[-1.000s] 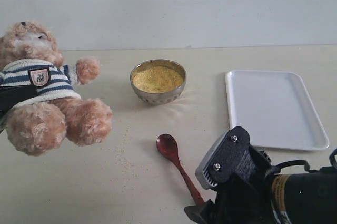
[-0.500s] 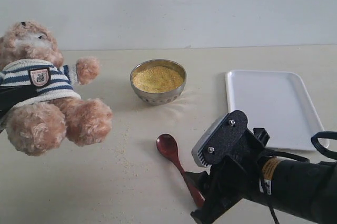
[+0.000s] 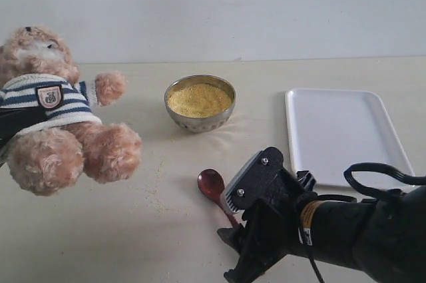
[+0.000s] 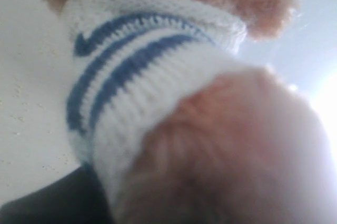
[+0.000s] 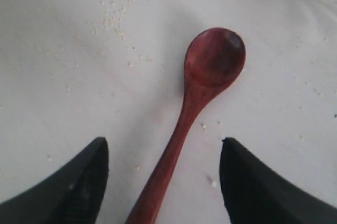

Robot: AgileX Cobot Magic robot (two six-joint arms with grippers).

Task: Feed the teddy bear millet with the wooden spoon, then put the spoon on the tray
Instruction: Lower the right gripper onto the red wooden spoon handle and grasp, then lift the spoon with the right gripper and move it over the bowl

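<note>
My right gripper should scoop millet (image 3: 198, 100) for the teddy bear, so it should next grab the wooden spoon by its handle (image 3: 230, 216).
The teddy bear (image 3: 63, 123) in its striped shirt hangs tilted at the left, off the table, with my left gripper shut on its body. One dark finger (image 3: 10, 126) shows at its side, and the bear (image 4: 174, 103) fills the left wrist view. Millet (image 3: 199, 99) fills the steel bowl (image 3: 200, 120) at centre. The wooden spoon (image 3: 212, 184) lies on the table in front of the bowl. My right gripper (image 3: 231, 255) is open low over its handle. In the right wrist view the spoon (image 5: 210, 63) runs between the fingers of the right gripper (image 5: 163, 142). The white tray (image 3: 346, 136) lies empty at the right.
Stray millet grains (image 3: 156, 186) are scattered on the beige table between the bear and the spoon, and they show beside the spoon as grains (image 5: 121, 18). The right arm's black body (image 3: 346, 236) covers the near right corner and the tray's front edge.
The right arm has moved left and forward, and its open gripper now covers most of the spoon's handle. The bear and the left gripper have not moved.
</note>
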